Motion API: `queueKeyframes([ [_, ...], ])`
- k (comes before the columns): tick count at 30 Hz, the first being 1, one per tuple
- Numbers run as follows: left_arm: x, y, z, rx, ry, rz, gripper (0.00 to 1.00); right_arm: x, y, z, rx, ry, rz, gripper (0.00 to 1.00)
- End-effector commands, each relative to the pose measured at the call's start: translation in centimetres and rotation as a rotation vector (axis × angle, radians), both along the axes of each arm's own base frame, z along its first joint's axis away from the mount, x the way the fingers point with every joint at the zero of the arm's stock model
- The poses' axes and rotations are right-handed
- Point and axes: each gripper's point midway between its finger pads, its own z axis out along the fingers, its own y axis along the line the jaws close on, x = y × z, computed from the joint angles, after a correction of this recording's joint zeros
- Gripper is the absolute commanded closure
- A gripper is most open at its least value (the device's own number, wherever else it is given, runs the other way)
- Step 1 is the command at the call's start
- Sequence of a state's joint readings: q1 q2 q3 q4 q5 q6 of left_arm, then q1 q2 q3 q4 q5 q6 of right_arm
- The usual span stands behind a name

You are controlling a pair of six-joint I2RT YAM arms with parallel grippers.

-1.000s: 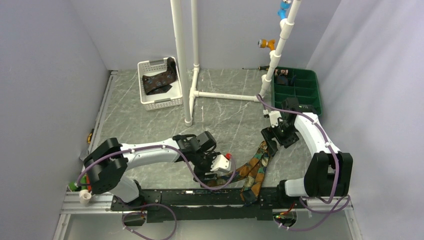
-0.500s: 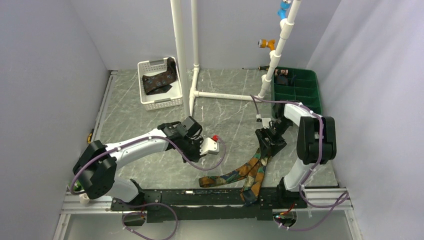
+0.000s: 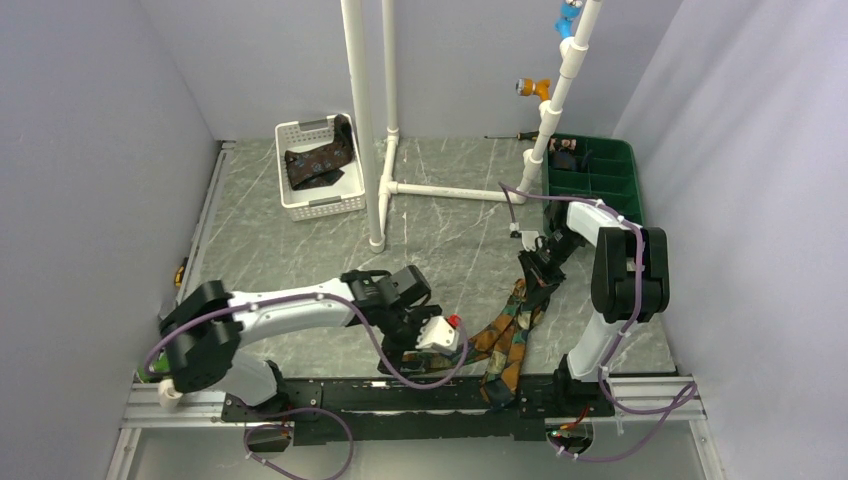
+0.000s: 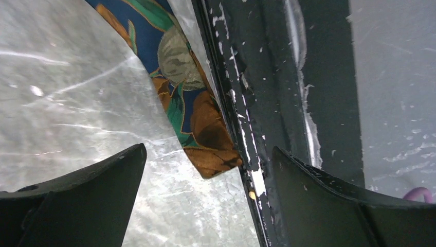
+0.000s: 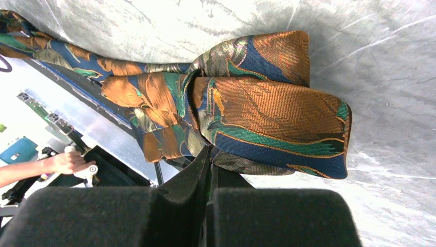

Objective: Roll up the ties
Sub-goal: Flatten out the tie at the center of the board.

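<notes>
My left gripper should grab the tie by its folded end near the black bar next. It will then stretch the tie out lengthwise for rolling.
One tie point(image 3: 505, 335), dark with orange and teal print, lies from the table's middle right down over the near black rail point(image 3: 330, 385). Its far end is folded over on itself point(image 5: 267, 110), and my right gripper point(image 5: 208, 154) is shut on the lower edge of that fold. In the top view my right gripper point(image 3: 532, 283) sits at the tie's far end. My left gripper point(image 4: 208, 152) is open, its dark fingers point(image 4: 82, 200) either side of the tie's other folded end by the rail. A second tie point(image 3: 320, 160) lies in the white basket.
The white basket point(image 3: 318, 207) stands at the back left. A white pipe frame point(image 3: 365, 130) rises mid-table with a bar along the surface. A green compartment tray point(image 3: 600, 180) sits at the back right. Purple cables loop along both arms.
My left gripper swung away to the left, then came back to the tie's folded end by the rail and stands open. My right gripper came down and closed on the tie's far end.
</notes>
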State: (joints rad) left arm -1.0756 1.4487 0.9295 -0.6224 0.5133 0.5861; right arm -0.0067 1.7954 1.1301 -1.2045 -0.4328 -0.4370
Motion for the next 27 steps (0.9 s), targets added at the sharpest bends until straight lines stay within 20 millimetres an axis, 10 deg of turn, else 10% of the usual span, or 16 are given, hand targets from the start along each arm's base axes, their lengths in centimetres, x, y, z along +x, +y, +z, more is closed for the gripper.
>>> queueKeyframes([
  [1, 0.3, -0.3, -2.9, 0.081, -0.024, 0.011, 0.06, -0.5, 0.4, 1.3, 0.036, -0.007, 0.015, 1.00],
  [11, 3.8, 5.4, -2.5, 0.210, -0.180, 0.092, 1.00, 2.7, -2.5, 2.4, -0.091, -0.178, 0.145, 1.00],
  [27, 9.7, 18.7, -3.9, 0.343, -0.332, 0.386, 1.00, 8.7, -10.0, 3.6, -0.567, -0.403, 0.643, 0.91],
])
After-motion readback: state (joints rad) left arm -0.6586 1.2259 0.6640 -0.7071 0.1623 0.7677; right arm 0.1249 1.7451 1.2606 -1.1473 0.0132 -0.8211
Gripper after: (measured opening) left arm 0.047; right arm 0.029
